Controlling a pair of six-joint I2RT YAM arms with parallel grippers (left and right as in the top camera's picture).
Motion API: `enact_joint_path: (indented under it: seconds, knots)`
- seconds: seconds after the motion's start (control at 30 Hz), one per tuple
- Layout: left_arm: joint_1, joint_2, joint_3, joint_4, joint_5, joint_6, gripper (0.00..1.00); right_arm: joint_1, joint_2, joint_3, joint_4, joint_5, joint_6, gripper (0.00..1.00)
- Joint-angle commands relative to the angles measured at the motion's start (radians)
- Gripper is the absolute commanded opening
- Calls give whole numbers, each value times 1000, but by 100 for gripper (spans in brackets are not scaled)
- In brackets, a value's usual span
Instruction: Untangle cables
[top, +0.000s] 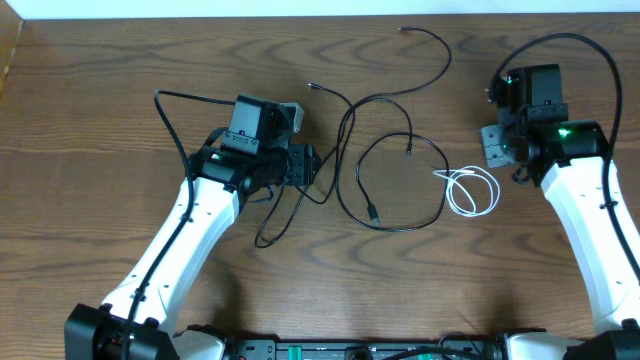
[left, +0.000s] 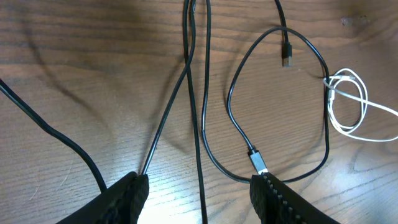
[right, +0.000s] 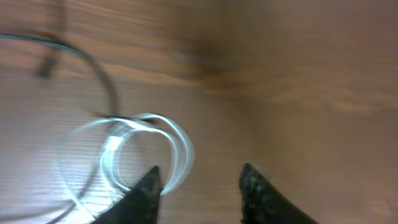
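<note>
The white cable's coil needs to be lifted and untangled, so my right gripper needs to grab it next by the part of the cable beside the black loop.
Thin black cables (top: 400, 170) lie in overlapping loops at the table's middle, with small plugs (top: 372, 212) at their ends. A short white cable (top: 473, 190) is coiled just right of them, touching the black loop. My left gripper (top: 308, 165) is at the loops' left edge, and it is open. In the left wrist view one black strand (left: 200, 124) runs between its fingers (left: 132, 190), and a plug (left: 259, 162) lies by the right finger. My right gripper (right: 199, 177) is open and empty. The white coil (right: 124, 149) lies just left of its left fingertip (right: 151, 180); this view is blurred.
A black cable end (top: 405, 30) curls toward the table's far edge. A loose black loop (top: 270, 225) lies below my left gripper. A thicker arm wire (top: 165, 100) arches at the left. Bare wood lies to the far left and along the front.
</note>
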Motion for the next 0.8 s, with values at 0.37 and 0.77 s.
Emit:
enact_joint_path:
  seconds: [0.37,0.77]
  knots:
    - [-4,8,16,1,-7,13,58,36,148,-39,23,-393,-60,62]
    - [-4,8,16,1,-7,13,58,84,378,-39,26,-315,-78,45]
